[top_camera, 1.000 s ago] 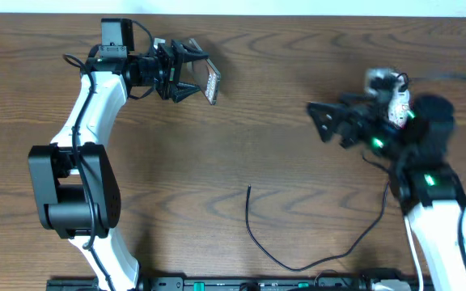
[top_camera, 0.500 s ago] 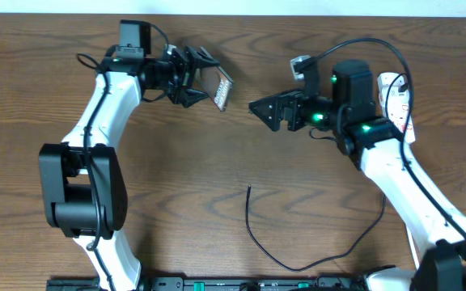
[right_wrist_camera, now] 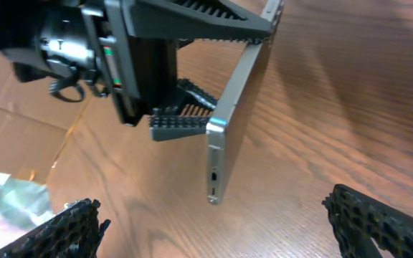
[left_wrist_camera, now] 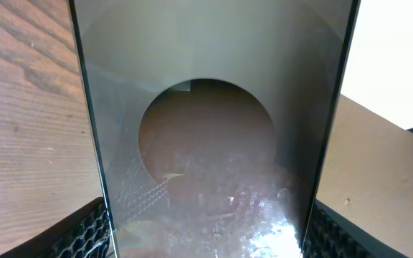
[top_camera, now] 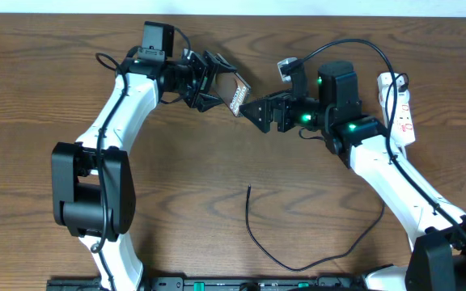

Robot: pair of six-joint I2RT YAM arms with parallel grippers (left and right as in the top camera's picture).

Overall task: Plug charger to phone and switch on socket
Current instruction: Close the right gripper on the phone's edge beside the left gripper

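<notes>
The phone's near end is beyond both fingers, so it is too early to close. My right gripper should first move about 4 cm down and about 2 cm outward, then close on the phone.
My left gripper point(top_camera: 221, 85) is shut on the phone point(top_camera: 237, 97) and holds it in the air on edge, above the back middle of the table. The dark screen with a brownish oval point(left_wrist_camera: 206, 143) fills the left wrist view, one finger point(left_wrist_camera: 84, 233) at each side. My right gripper point(top_camera: 253, 113) stands open just right of the phone and faces its end. From the right wrist I see the phone's thin metal edge point(right_wrist_camera: 228, 129), its end port towards me, between my open fingers point(right_wrist_camera: 378, 222). The charger point(top_camera: 253, 234) lies loose on the table, its tip point(top_camera: 249, 188) pointing away. The socket point(top_camera: 401, 105) lies at the right.
A black cable point(top_camera: 354, 47) loops over the right arm, near the socket. A dark rail point(top_camera: 257, 284) with the arm bases runs along the table's front edge. The table's far edge point(top_camera: 298, 14) lies just behind both grippers.
Both arms have swung towards the middle. The left one has carried the phone to the right, and the open right gripper has come left from the socket to the phone's end.
</notes>
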